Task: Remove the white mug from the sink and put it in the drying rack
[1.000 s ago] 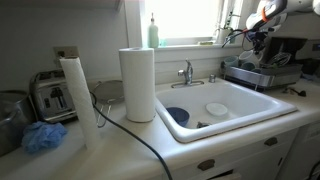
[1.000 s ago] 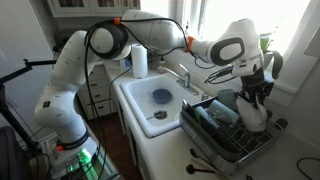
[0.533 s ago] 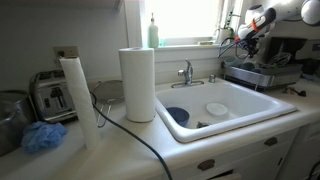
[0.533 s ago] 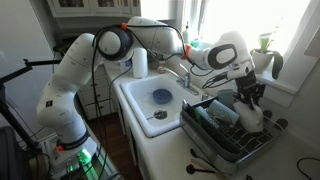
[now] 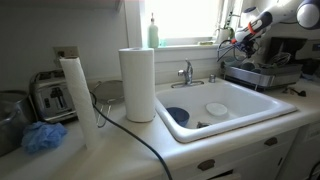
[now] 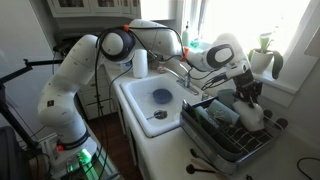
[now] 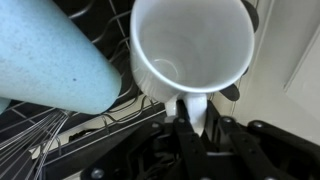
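The robot's gripper is ready to release the white mug now: the mug is upright over the drying rack's wires beside the pale blue object, so it would end up in the rack.
The white mug [image 7: 190,45] stands upright in the drying rack [image 6: 215,135], seen from above in the wrist view with its handle pointing toward me. My gripper [image 7: 193,118] straddles the handle; the fingers are closed on it. In an exterior view the gripper [image 6: 247,95] is at the mug [image 6: 254,113]. In the other camera the gripper [image 5: 243,38] hovers over the rack [image 5: 262,72]; the mug is not discernible there. The sink [image 5: 250,115] lies beside the rack.
A pale blue object [image 7: 50,55] lies in the rack next to the mug. The sink holds a dark blue bowl [image 5: 177,115] and a white round dish [image 5: 216,108]. A faucet [image 5: 186,72], paper towel roll [image 5: 137,84] and toaster [image 5: 50,97] stand on the counter.
The arm's wrist has shifted slightly over the rack. The mug has moved along with the gripper.
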